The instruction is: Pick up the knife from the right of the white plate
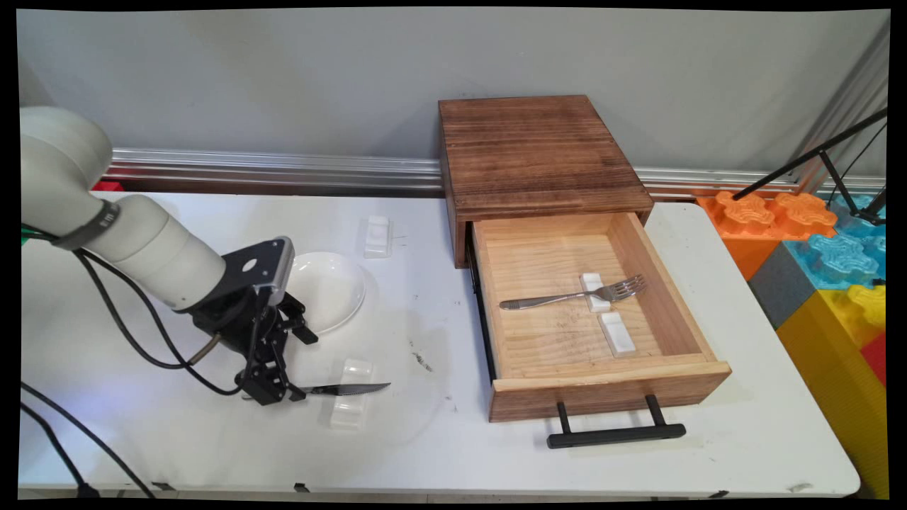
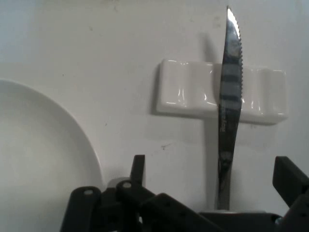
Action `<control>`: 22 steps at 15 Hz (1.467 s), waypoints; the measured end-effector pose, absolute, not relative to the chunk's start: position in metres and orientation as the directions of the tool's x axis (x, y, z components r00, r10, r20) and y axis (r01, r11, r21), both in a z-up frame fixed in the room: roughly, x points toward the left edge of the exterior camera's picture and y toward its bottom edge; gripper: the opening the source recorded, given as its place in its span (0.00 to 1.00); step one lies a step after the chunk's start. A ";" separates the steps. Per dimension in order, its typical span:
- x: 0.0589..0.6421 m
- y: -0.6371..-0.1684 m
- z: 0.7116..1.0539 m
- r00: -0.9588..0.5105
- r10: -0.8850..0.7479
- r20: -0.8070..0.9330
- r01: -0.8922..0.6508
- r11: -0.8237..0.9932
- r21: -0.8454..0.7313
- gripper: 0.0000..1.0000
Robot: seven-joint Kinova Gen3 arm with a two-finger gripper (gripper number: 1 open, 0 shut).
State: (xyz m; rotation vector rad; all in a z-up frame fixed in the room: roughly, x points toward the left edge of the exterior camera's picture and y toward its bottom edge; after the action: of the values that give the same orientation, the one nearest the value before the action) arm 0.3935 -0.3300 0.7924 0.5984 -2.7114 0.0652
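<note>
I should lay the table knife in the open drawer beside the fork, so I should next pick up the knife with my gripper by its handle (image 2: 223, 193).
A serrated steel knife (image 1: 348, 388) (image 2: 230, 92) lies with its blade across a small white ceramic rest (image 1: 350, 412) (image 2: 186, 94) near the table's front left. My black gripper (image 1: 278, 392) (image 2: 213, 168) is low over the table at the knife's handle end. It is open, with the handle between its spread fingers (image 2: 138, 168). The handle's end peeks out to the left of the hand. A white plate (image 1: 333, 289) (image 2: 43, 145) lies just behind the gripper.
A second white rest (image 1: 377, 236) lies behind the plate. A dark wooden box (image 1: 531, 152) stands at the back. Its pale drawer (image 1: 609, 386) is pulled out and holds a fork (image 1: 574, 297) and two rests (image 1: 618, 334). Coloured foam blocks (image 1: 822, 248) lie off the right edge.
</note>
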 end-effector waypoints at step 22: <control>0.389 -0.329 0.762 -0.851 -0.392 0.349 -0.400 0.915 0.050 0.00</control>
State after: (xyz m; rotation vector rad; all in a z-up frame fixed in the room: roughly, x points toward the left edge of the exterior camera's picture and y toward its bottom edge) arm 0.3886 -0.3288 0.7624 0.5821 -2.7206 0.0349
